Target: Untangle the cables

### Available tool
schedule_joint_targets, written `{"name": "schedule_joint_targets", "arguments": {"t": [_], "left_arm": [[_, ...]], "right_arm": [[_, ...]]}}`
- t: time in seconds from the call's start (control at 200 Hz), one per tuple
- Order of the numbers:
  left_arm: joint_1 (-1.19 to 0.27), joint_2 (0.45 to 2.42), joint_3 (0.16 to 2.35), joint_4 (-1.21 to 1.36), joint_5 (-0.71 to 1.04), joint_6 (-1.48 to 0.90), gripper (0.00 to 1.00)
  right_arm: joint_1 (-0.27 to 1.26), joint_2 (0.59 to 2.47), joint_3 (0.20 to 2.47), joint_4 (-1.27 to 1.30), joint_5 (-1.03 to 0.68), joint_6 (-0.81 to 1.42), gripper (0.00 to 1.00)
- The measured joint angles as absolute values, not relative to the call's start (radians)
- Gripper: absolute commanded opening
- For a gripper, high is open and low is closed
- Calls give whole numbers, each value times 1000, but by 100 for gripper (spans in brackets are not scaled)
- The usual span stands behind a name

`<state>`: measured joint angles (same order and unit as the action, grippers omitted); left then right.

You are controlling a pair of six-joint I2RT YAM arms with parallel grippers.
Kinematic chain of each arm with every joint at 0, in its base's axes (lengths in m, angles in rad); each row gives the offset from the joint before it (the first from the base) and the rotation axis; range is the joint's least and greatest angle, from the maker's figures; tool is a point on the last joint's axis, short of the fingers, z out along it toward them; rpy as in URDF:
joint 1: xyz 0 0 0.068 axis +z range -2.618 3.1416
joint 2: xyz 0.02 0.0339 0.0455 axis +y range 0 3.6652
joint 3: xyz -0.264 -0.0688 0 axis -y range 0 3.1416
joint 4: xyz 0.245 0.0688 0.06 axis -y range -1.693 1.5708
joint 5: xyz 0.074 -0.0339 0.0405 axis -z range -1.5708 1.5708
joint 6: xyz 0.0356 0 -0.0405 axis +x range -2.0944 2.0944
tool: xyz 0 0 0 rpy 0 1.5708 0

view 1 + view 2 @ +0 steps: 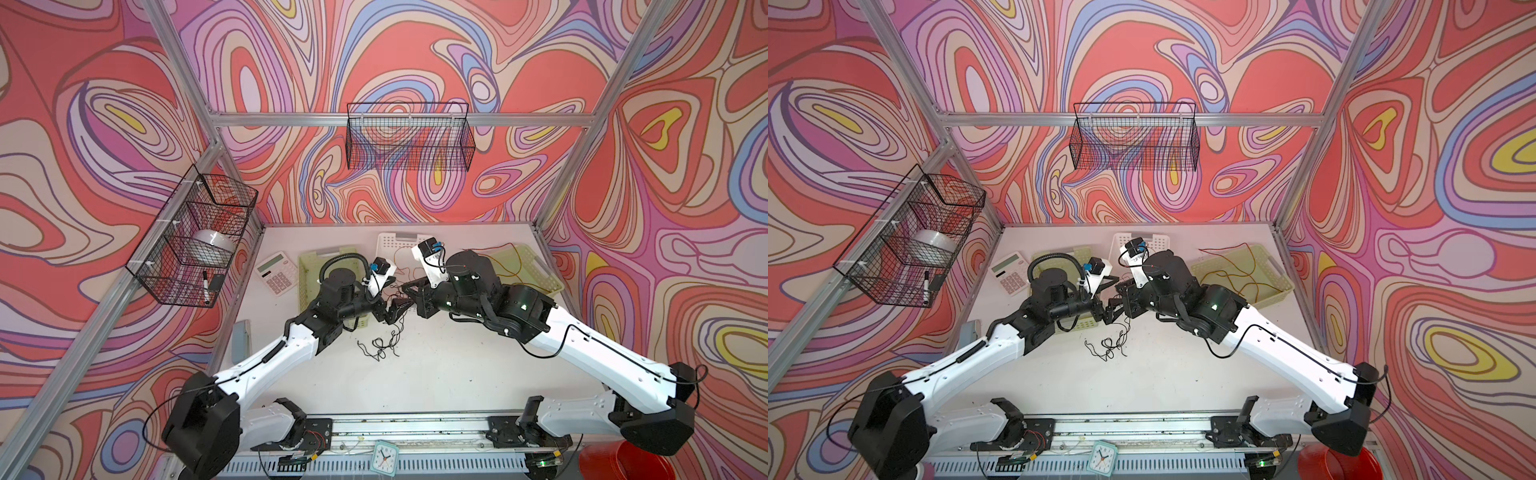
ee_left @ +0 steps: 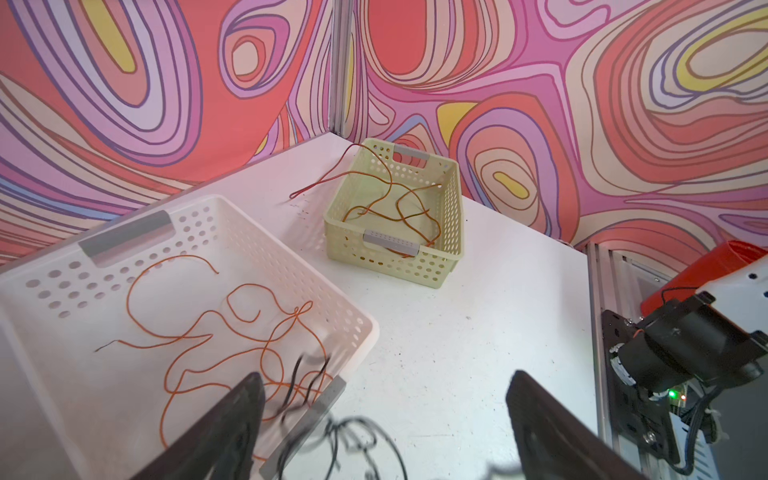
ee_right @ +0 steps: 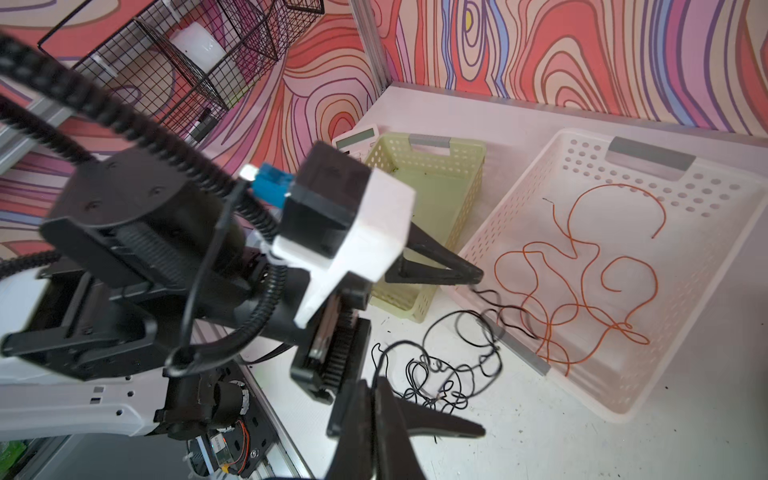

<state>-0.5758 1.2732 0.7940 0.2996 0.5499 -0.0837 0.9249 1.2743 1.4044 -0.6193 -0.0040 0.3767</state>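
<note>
I should next grab the loose black cable piece beside my right gripper's hold with my left gripper, to part the tangle.
A tangle of black cables [image 1: 380, 347] [image 3: 440, 378] lies loose on the white table [image 1: 436, 374], and one strand runs over the rim of a white basket [image 3: 582, 399]. My right gripper [image 3: 374, 384] is shut on a black cable that rises from the tangle. My left gripper [image 2: 386, 395] is open, its fingers [image 3: 440, 270] spread wide on either side of the tangle, which shows blurred as black cables [image 2: 357, 432] in the left wrist view. Orange cables [image 2: 232, 328] lie coiled in the white basket. More orange cables [image 2: 399, 208] sit in a pale green basket [image 2: 453, 257], one end trailing over its rim.
In both top views the grippers [image 1: 403, 299] [image 1: 1116, 300] meet at mid-table. A second green basket [image 1: 316, 266] and a calculator [image 1: 277, 273] stand back left. Wire baskets [image 1: 195, 237] hang on the walls. A clock [image 1: 384, 457] sits by the front rail.
</note>
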Motion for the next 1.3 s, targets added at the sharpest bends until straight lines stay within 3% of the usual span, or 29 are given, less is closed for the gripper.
{"name": "schedule_joint_targets", "arguments": {"t": [0.11,0.22,0.446,0.526,0.756,0.966,1.297], "left_arm": [[-596,1339,879,318,563,-99,44],[-627,1355,966,319,586,-105,0],[-671,1356,1092,254,609,-102,0],[-670,1358,1126,200,607,-100,0],[-657,1376,1244,66,601,-126,0],[-645,1376,1289,36,579,-183,0],[-651,1377,1297,31,573,-274,0]], "right_arm": [[910,1250,1410,-644,-7,370,0],[888,1220,1414,-668,-5,362,0],[871,1209,1462,-696,23,322,0],[871,1192,1452,-693,43,313,41],[870,936,1192,-584,194,283,77],[870,799,928,-429,235,239,84],[870,972,786,-49,141,88,86]]}}
